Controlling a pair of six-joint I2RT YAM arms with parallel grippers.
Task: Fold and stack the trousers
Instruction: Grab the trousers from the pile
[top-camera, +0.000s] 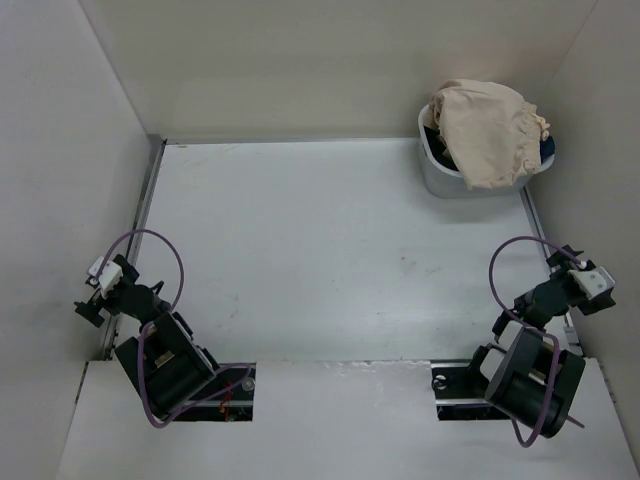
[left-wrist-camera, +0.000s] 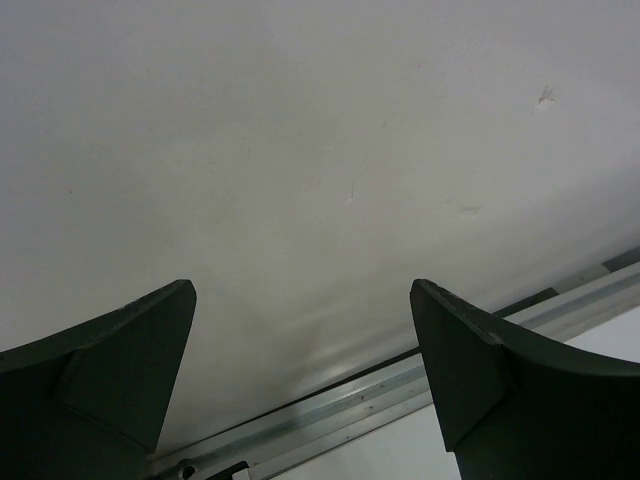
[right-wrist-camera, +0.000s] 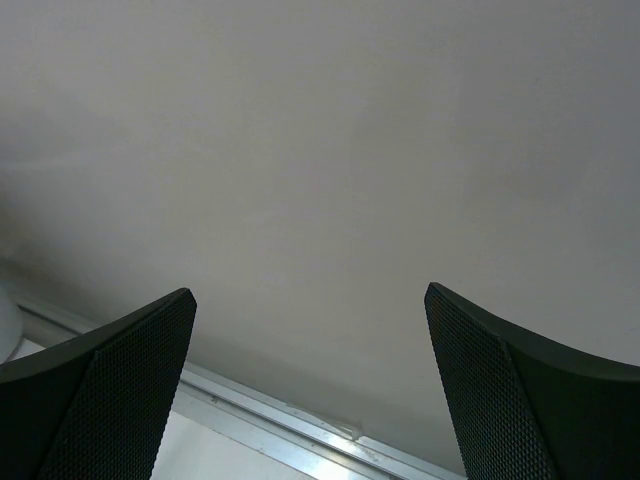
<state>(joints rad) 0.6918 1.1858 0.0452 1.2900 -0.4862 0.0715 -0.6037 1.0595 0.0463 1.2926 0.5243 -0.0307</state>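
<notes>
My right gripper next needs to grab the cream trousers by their gathered edge (top-camera: 533, 139), so the legs stay free to spread flat for folding.
The cream trousers (top-camera: 488, 133) lie bunched on top of a white basket (top-camera: 440, 180) at the far right corner of the table, with a gathered edge showing on their right side. My left gripper (top-camera: 88, 306) rests folded back at the near left edge, far from them, open with nothing between its fingers (left-wrist-camera: 130, 360). My right gripper (top-camera: 592, 292) sits folded back at the near right edge, also open and empty, its mesh-faced fingers (right-wrist-camera: 500, 390) wide apart. Both wrist views show only a white wall and a metal rail.
Dark fabric (top-camera: 546, 150) shows under the trousers in the basket. White walls (top-camera: 70, 150) enclose the table on the left, back and right. A metal rail (top-camera: 148, 200) runs along the left edge, another rail (top-camera: 535, 220) along the right.
</notes>
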